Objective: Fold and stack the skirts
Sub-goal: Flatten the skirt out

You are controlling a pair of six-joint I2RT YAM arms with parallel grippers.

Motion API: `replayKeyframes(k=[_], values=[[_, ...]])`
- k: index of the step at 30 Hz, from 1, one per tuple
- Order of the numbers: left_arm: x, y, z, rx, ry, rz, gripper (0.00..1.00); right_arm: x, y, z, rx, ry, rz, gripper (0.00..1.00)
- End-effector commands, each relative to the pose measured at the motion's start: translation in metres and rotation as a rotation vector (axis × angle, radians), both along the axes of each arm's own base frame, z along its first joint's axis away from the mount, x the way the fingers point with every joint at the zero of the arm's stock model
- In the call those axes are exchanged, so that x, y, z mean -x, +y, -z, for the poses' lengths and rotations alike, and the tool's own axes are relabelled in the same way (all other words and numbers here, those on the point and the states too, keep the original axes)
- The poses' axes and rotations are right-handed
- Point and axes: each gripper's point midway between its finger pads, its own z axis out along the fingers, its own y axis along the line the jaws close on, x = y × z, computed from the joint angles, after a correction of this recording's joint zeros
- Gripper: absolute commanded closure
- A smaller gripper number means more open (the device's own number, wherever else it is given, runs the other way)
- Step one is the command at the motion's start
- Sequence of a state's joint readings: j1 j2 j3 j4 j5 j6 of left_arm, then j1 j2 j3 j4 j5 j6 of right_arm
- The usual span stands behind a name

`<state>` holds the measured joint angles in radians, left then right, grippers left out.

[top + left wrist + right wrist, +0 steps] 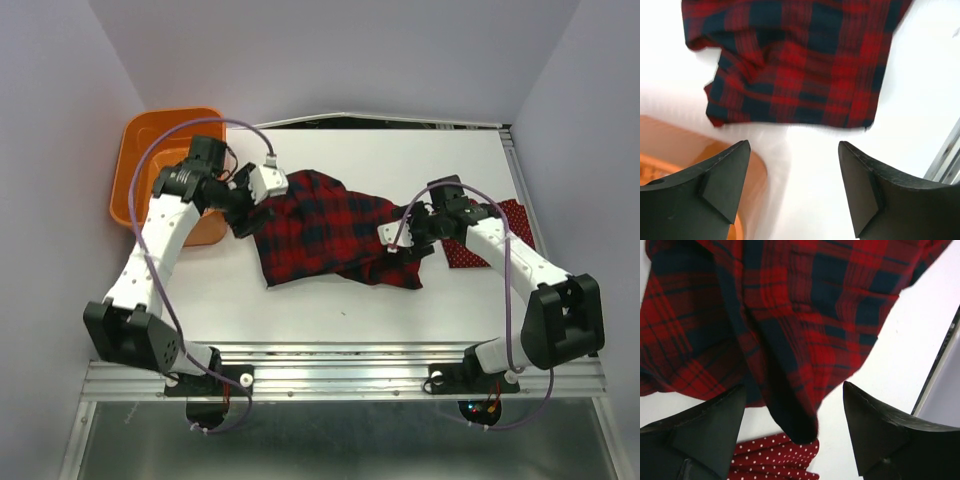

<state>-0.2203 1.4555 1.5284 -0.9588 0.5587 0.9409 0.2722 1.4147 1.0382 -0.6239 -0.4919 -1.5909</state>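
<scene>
The left gripper grips the plaid skirt by an edge corner at the skirt's basket end next, to stretch it straight for folding.
The plaid skirt lies rumpled in the middle of the white table; it also shows in the left wrist view and the right wrist view. The dark red polka-dot skirt lies at the right, partly under my right arm, and its edge shows in the right wrist view. My left gripper is open and empty at the plaid skirt's left edge, over bare table. My right gripper is open and empty at the plaid skirt's right end, where a fold hangs between the fingers.
An orange plastic basket stands at the table's back left, beside my left arm; its rim shows in the left wrist view. A metal rail runs along the near edge. Walls close in the left, right and back sides.
</scene>
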Motion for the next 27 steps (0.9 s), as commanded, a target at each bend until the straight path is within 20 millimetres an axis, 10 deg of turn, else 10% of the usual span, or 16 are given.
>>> replayKeyframes(k=[1,11,27], values=[[0.035,0.04,0.033,-0.234,-0.187,0.176,0.17,-0.006,0.013,-0.011,0.001,-0.144,-0.066,0.26],[0.06,0.049,0.114,-0.382,-0.456,0.45,0.19,-0.031,0.012,-0.008,0.032,-0.182,0.012,0.9],[0.059,-0.014,0.176,-0.362,-0.776,0.668,0.22,-0.041,0.009,-0.021,0.046,-0.158,0.088,0.99]])
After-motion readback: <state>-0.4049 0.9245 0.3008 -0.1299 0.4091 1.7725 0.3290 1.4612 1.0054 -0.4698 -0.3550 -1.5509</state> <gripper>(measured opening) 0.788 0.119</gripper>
